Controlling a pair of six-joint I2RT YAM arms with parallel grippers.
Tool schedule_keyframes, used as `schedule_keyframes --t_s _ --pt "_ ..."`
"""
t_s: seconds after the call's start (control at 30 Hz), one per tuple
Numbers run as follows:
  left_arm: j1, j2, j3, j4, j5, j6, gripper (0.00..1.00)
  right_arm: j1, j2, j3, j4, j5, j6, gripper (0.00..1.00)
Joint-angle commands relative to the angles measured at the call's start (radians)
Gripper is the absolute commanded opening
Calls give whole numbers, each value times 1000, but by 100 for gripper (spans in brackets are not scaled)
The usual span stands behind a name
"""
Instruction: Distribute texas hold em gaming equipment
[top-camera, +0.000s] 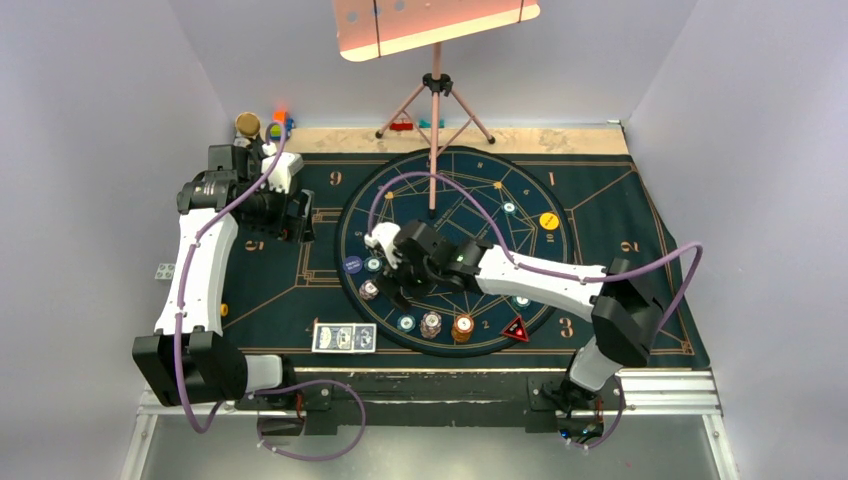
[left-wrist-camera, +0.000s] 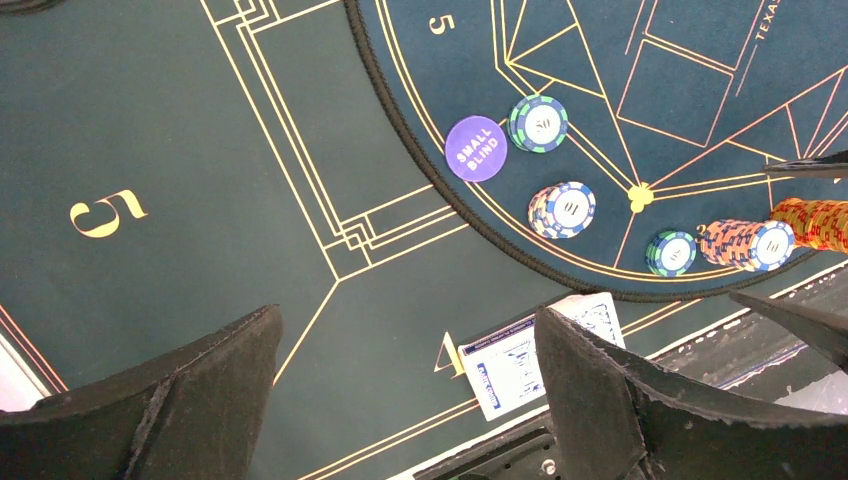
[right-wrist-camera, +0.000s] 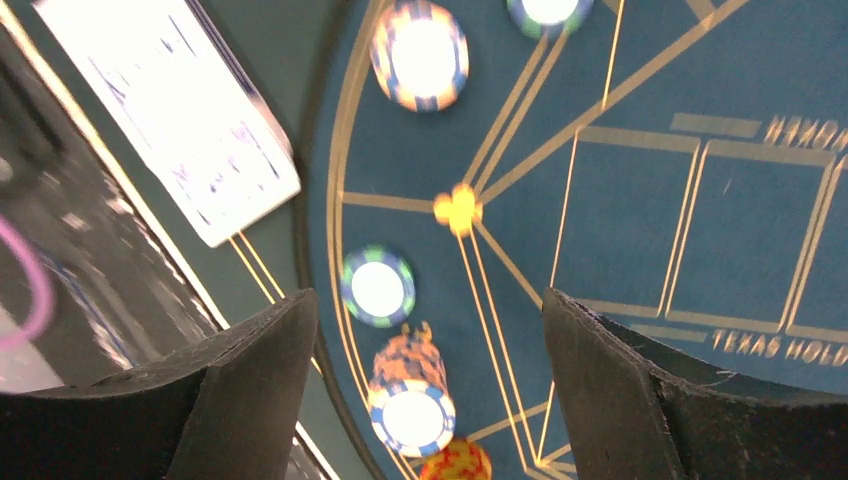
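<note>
The right gripper picks up the top chips of an orange-blue stack by their rims next. The lower chips stay free for other players.
Poker chips stand in low stacks on the round blue mat (top-camera: 560, 265): an orange-blue stack (right-wrist-camera: 410, 395), a teal chip (right-wrist-camera: 377, 287), a red-yellow stack (right-wrist-camera: 455, 462) and another orange-blue stack (right-wrist-camera: 420, 52). My right gripper (right-wrist-camera: 428, 310) hovers open above them, with nothing between its fingers. The deck of blue-backed cards (top-camera: 344, 338) lies by the near edge. A purple small-blind disc (left-wrist-camera: 476, 148) sits beside a green chip stack (left-wrist-camera: 538, 123). My left gripper (left-wrist-camera: 410, 390) is open over bare mat, to the left of the round mat. A yellow disc (top-camera: 548, 221) and a red-black triangle (top-camera: 516, 329) also rest on the round mat.
A tripod (top-camera: 436, 100) stands at the back centre, one leg reaching onto the round mat. Small toys and a jar (top-camera: 247, 124) crowd the back left corner. The right arm's purple cable (top-camera: 480, 205) loops over the mat. A metal rail (top-camera: 660, 390) runs along the near edge.
</note>
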Motion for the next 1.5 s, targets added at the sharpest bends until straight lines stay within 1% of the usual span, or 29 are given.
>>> schedule_keyframes --t_s 0.0,0.23,0.43,0.5,0.77,0.9,0.97,1.07,1.13,1.2,1.27,1.47 --pt "7 -19 24 7 15 6 100 6 -48 -107 -45 31 20 85" --pt "7 -25 30 0 16 12 100 13 -49 -174 -58 49 30 87" --pt "7 -31 33 -5 11 20 100 23 -41 -201 -52 37 29 88" --pt "7 -30 33 -8 7 23 100 26 -38 -211 -50 12 30 86" --pt "7 -30 30 -5 -1 27 100 36 -68 -246 -28 19 51 74" --pt "7 -32 30 -5 -4 29 100 36 -69 -245 -22 18 55 66" --pt "7 -33 29 -5 -7 32 100 37 -68 -245 -17 17 55 60" --pt "7 -38 26 -5 -12 37 100 37 -56 -247 -19 19 55 55" --pt "6 -40 24 -5 -12 38 100 36 -43 -245 -24 22 54 55" --pt "6 -43 24 -6 -10 42 100 36 -33 -249 -27 21 53 60" --pt "7 -44 24 -7 -12 44 100 37 -34 -253 -25 20 51 63" --pt "8 -47 27 -10 -17 46 100 36 -34 -253 -25 7 48 64"
